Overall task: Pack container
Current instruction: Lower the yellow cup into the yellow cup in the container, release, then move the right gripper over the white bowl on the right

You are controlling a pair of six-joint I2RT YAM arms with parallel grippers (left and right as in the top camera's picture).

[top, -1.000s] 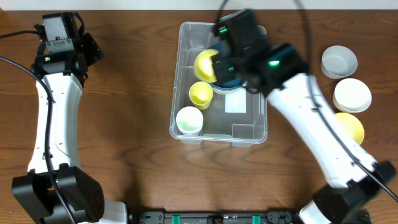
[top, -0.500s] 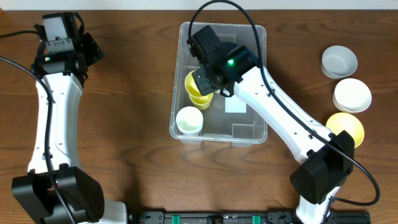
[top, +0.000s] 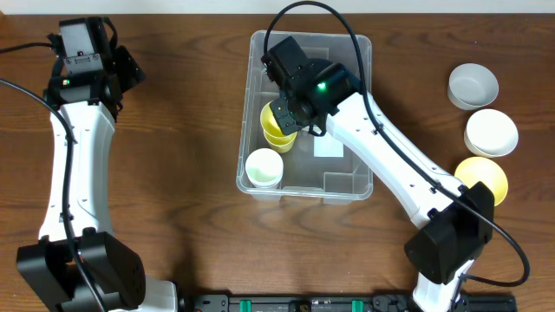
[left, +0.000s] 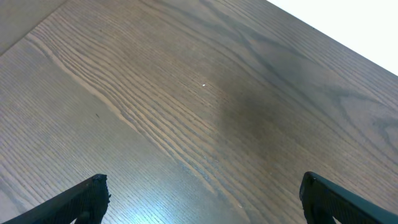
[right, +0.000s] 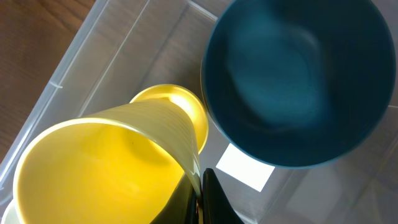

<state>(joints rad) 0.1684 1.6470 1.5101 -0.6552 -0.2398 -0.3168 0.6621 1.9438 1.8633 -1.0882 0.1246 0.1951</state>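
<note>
The tilted cup's narrow end lies within the second yellow cup's rim and the tilted cup would nest, so it is time for my right gripper to open.
The clear container point(top: 349, 180) stands mid-table, its white label point(top: 329, 146) on the base. My right gripper point(top: 287, 111) is inside it, shut on the rim of a yellow cup point(top: 274, 120), which it holds tilted over a second yellow cup point(top: 280, 139). The right wrist view shows the jaws point(right: 200, 190) pinching the held cup's wall point(right: 93, 168), the second cup point(right: 186, 102) below it, a dark blue bowl point(right: 298, 74) beside them, the label point(right: 244, 168) and the container wall point(right: 106, 68). A pale cup point(top: 263, 167) stands in the container's front left corner. My left gripper point(left: 202, 199) is open over bare wood.
Three bowls lie on the table at the right: a grey-white one point(top: 473, 85), a white one point(top: 491, 132) and a yellow one point(top: 482, 178). My left arm point(top: 87, 52) is at the far left, away from the container.
My right gripper has moved left and down inside the container with the yellow cup, ending over the second yellow cup. The left arm has not moved.
</note>
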